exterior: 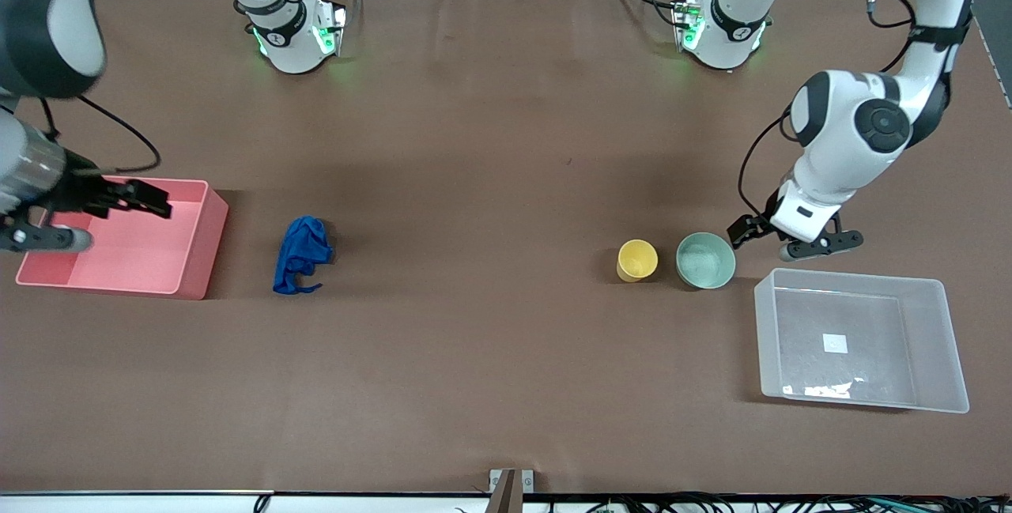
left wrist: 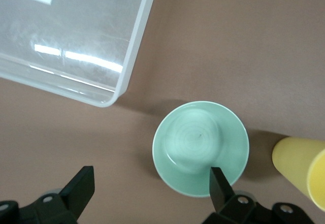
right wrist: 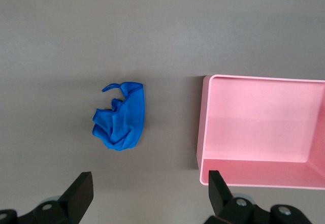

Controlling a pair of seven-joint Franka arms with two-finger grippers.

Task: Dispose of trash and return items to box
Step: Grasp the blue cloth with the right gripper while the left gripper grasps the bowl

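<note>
The blue wad of trash has to drop in the pink bin, so my right gripper needs to grab the wad by its wide bunched end (exterior: 307,234) (right wrist: 121,135) next.
The blue cloth (exterior: 300,254) lies on the table beside the pink bin (exterior: 199,248); it also shows in the right wrist view (right wrist: 122,118). The yellow cup (exterior: 637,259) and the mint-green bowl (exterior: 705,260) stand side by side, next to the clear box (exterior: 764,339). My left gripper (exterior: 792,238) is open and empty, low beside the bowl (left wrist: 200,148). One of its fingers (left wrist: 219,186) is over the bowl's rim. The cup (left wrist: 302,176) and the box (left wrist: 133,51) also show there. My right gripper (exterior: 118,198) is open and empty, up over the pink bin (right wrist: 202,127).
The clear box holds only a white label (exterior: 835,343) on its floor. The pink bin stands at the right arm's end of the table and the clear box at the left arm's end. Brown table surface (exterior: 490,181) lies between them.
</note>
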